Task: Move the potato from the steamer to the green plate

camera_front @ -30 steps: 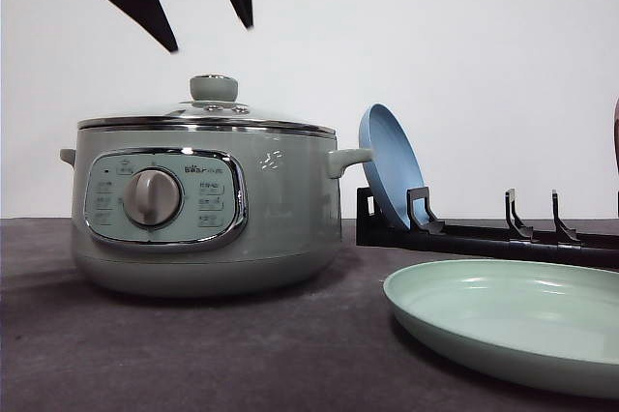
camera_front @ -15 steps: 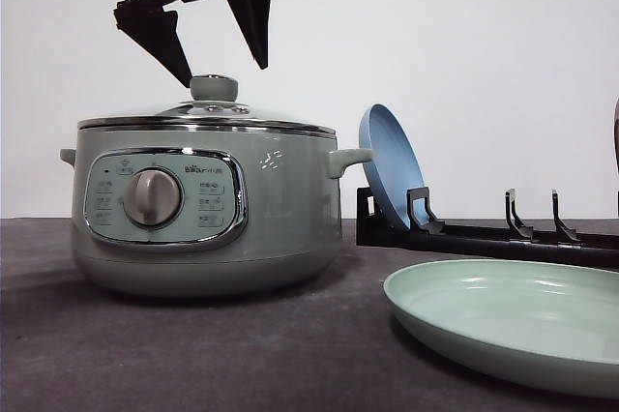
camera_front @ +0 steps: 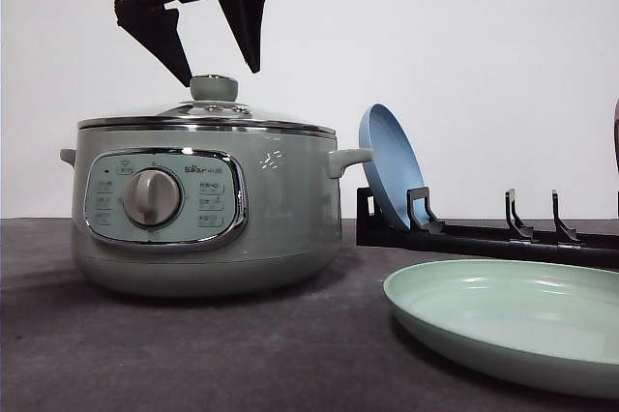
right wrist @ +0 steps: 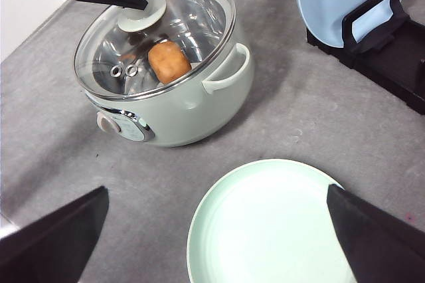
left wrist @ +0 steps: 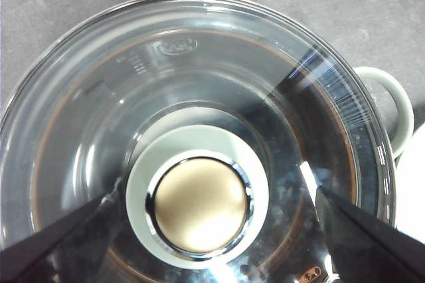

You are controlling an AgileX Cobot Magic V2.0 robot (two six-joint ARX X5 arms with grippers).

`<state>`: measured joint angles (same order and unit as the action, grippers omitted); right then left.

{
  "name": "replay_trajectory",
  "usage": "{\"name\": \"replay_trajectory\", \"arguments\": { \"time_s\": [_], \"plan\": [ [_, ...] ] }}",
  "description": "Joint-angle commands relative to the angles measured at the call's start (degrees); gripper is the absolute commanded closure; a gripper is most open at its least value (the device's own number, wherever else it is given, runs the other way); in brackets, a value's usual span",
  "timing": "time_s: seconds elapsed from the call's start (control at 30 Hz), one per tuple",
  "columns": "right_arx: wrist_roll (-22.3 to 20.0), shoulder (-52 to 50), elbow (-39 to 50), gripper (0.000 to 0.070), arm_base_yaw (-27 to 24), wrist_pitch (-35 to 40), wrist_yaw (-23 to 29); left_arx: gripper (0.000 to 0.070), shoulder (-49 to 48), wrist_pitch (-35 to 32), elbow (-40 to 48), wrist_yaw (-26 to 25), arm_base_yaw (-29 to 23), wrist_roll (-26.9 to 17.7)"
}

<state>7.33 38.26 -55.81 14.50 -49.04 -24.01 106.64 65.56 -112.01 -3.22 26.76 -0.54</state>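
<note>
My left gripper is to grip the glass lid next by its narrow green knob (camera_front: 214, 88), because the lid is far wider than my fingers.
The sage-green steamer (camera_front: 203, 209) stands at the left of the table with its glass lid (camera_front: 208, 114) on. Through the lid, the orange-brown potato (right wrist: 169, 61) lies inside the steamer (right wrist: 179, 107). My left gripper (camera_front: 221, 76) hangs open just above the lid's green knob (camera_front: 214, 88), a finger on each side and not touching it. The knob (left wrist: 199, 196) sits between the open fingers (left wrist: 53, 243), nearer the left one. The pale green plate (camera_front: 513, 320) lies empty at the front right. My right gripper (right wrist: 216, 190) is open, high above the near rim of that plate (right wrist: 272, 230).
A blue plate (camera_front: 390, 165) stands on edge in a black dish rack (camera_front: 484, 235) behind the green plate. The steamer's side handle (camera_front: 348, 159) points toward the rack. Bare grey tabletop (camera_front: 242, 354) lies in front of the steamer.
My left gripper has come down from higher up to just over the lid knob, staying open; in the last half second it barely moved. Steamer and plates have not moved.
</note>
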Motion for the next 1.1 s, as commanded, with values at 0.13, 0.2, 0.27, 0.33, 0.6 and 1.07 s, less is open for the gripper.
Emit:
{"name": "replay_trajectory", "arguments": {
  "time_s": [0.13,0.2,0.27,0.33,0.6,1.07],
  "plan": [
    [0.1,0.1,-0.8,0.0035,0.1,0.3,-0.2,0.0122,2.6,-0.4,-1.7,0.2,0.2,-0.3],
    [0.1,0.1,-0.8,0.0035,0.1,0.3,-0.2,0.0122,2.9,-0.4,-1.7,0.2,0.2,-0.3],
    [0.1,0.1,-0.8,0.0035,0.1,0.3,-0.2,0.0127,3.4,-0.4,-1.7,0.2,0.2,-0.3],
    [0.1,0.1,-0.8,0.0035,0.1,0.3,-0.2,0.0170,3.9,-0.4,-1.7,0.2,0.2,-0.3],
    [0.1,0.1,-0.8,0.0035,0.1,0.3,-0.2,0.0403,4.4,-0.3,-1.7,0.3,0.3,-0.3],
    [0.1,0.1,-0.8,0.0035,0.1,0.3,-0.1,0.0691,4.3,0.6,-2.1,0.9,0.3,-0.4]
  ]
}}
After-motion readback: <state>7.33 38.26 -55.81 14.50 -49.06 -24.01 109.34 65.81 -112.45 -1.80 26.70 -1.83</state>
